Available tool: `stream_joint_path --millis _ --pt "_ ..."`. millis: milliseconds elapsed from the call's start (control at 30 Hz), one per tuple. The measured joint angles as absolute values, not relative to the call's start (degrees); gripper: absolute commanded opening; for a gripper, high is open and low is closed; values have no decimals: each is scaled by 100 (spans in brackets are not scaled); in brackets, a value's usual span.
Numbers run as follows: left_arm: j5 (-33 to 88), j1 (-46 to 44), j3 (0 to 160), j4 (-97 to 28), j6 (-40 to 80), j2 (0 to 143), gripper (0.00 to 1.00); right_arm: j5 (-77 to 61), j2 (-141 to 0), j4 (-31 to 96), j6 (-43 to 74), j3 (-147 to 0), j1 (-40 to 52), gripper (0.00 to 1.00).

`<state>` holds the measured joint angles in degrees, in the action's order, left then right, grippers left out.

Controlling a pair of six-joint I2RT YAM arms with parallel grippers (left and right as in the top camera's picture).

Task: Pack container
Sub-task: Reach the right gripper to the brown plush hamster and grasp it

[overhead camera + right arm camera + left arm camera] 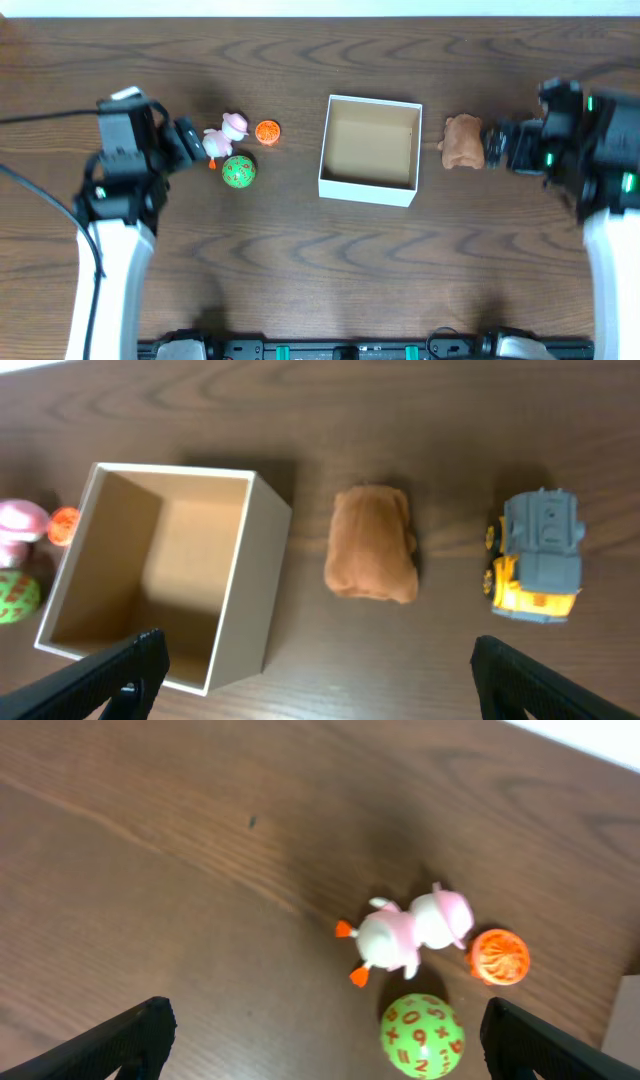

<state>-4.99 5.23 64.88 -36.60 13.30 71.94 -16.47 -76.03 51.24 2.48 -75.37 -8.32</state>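
Note:
My right gripper is next to grab the brown plush by the middle of its body [462, 143], so its ends stay free to fit inside the container [366, 189].
The container [366, 189] stands at the table's middle, white walls, brown inside, nothing in it; it also shows in the right wrist view [245, 600]. A pink duck toy [227, 133] [400, 935], an orange ball [267, 132] [499, 957] and a green number ball [238, 171] [422, 1036] lie left of it. A brown plush [462, 142] [371, 545] lies right of it. A grey and yellow toy truck [535, 555] lies right of the plush. My left gripper [190, 145] [325, 1040] is open, just left of the duck. My right gripper [500, 145] [315, 670] is open, above the plush's right side.
Dark wood table [320, 280]. A black cable [40, 118] runs from the left arm to the left edge. The arm bases sit along the front edge [350, 350].

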Motion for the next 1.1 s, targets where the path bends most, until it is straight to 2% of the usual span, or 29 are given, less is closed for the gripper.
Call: stream_joint_path --millis 200,433,700,733,767,800,967,1067,1100 --pt "-215 1096 6960 -3931 1326 7926 98 -1295 -9203 5610 -40 -8772 -508 99" --pt "-123 1236 6963 -4051 1326 8206 98 -1170 -10394 5627 -154 -8805 -410 99" --pt "-117 1238 6963 -4051 1326 8213 98 -1146 -11142 5522 -58 -8805 -397 97" --pt "-117 1238 6963 -4051 1326 8213 98 -1144 -11238 5481 -38 -8805 -395 91" --pt "-117 1238 6963 -4051 1326 8213 98 -1129 -11327 5446 -27 -8805 -386 78" --pt "-102 1238 6963 -4051 1326 8213 98 -1122 -11439 5411 1 -8805 -377 69" --pt "-73 1238 6963 -4051 1326 8213 98 -1085 -11778 5330 198 -8807 -307 34" --pt "-54 1238 6963 -4051 1326 8213 98 -989 -11786 5343 287 -8838 -274 3" --pt "-49 1238 6963 -4051 1326 8213 98 -921 -11786 5358 314 -8849 -274 1"
